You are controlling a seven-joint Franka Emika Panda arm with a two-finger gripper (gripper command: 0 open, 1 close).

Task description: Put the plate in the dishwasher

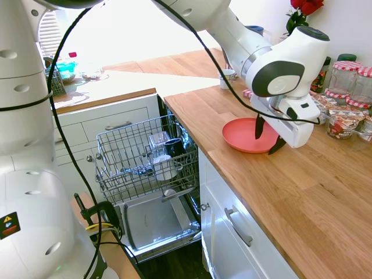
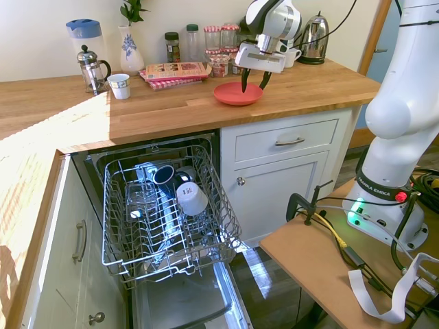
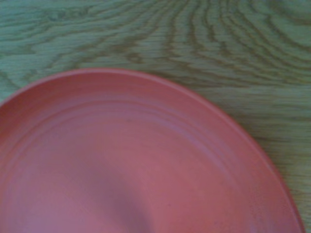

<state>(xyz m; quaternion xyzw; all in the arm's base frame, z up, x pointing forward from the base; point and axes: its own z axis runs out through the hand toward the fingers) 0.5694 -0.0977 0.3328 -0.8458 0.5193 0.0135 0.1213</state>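
My gripper pinches the plate by its thin raised rim next, since the plate's flat middle spreads too wide for the fingers.
The salmon-pink plate (image 1: 241, 135) (image 2: 233, 94) (image 3: 131, 165) lies flat on the wooden counter (image 1: 302, 192). My gripper (image 1: 268, 138) (image 2: 253, 81) hangs just above the plate's right rim, open, its two dark fingers pointing down with the rim between them. Below the counter, the dishwasher (image 1: 145, 174) (image 2: 164, 226) stands open, its wire rack (image 2: 120, 233) pulled out with cups and a glass in it, and its door (image 1: 157, 224) dropped down.
Jars (image 1: 349, 75) and a packet (image 1: 343, 119) crowd the counter behind the gripper. A white mug (image 1: 227, 77), a kettle (image 2: 314, 29), a French press (image 2: 92, 67) and a vase (image 2: 130, 49) stand along the wall. A drawer cabinet (image 2: 285, 164) flanks the dishwasher.
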